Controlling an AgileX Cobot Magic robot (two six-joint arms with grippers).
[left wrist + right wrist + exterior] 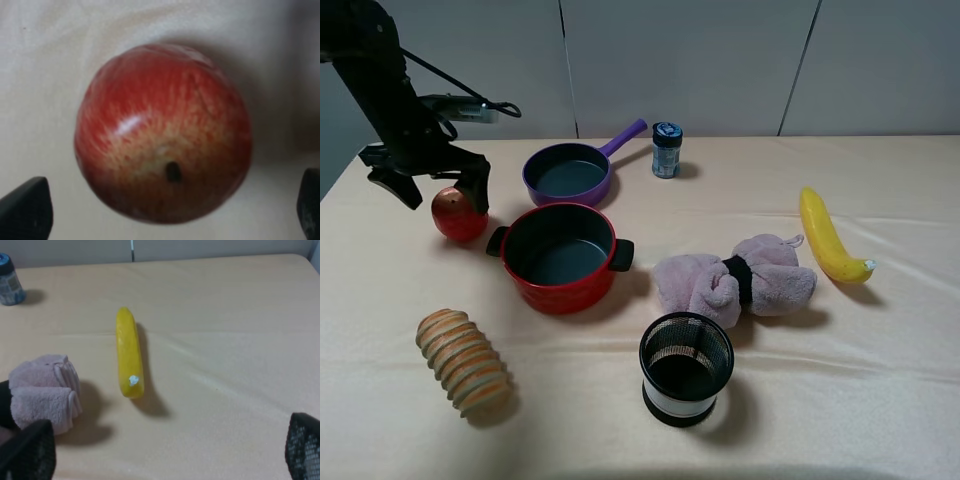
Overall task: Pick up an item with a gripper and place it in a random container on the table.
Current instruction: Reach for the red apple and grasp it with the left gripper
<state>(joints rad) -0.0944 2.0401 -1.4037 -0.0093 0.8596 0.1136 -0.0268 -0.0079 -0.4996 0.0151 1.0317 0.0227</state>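
Note:
The whole red apple (458,213) (162,134) is below the fingers of my left gripper. My left gripper isn't ready to close on it yet and needs to go lower first.
The red apple (458,213) with yellowish flecks lies on the beige table (840,400) at the far left. It fills the left wrist view (162,132), dimple facing the camera. My left gripper (442,190) is open just above it, one finger on each side, not touching. In the left wrist view the left gripper (167,212) shows only its black fingertips (25,210) at the frame's corners. The red pot (560,295) with black handles stands empty just right of the apple. My right gripper (165,455) is open and empty over bare cloth; it is out of the high view.
A purple long-handled pan (570,172) sits behind the pot, a blue jar (666,150) beside it. A pink towel (735,280), a black mesh cup (686,368), a yellow banana (828,238) and a striped ridged toy (464,362) lie around.

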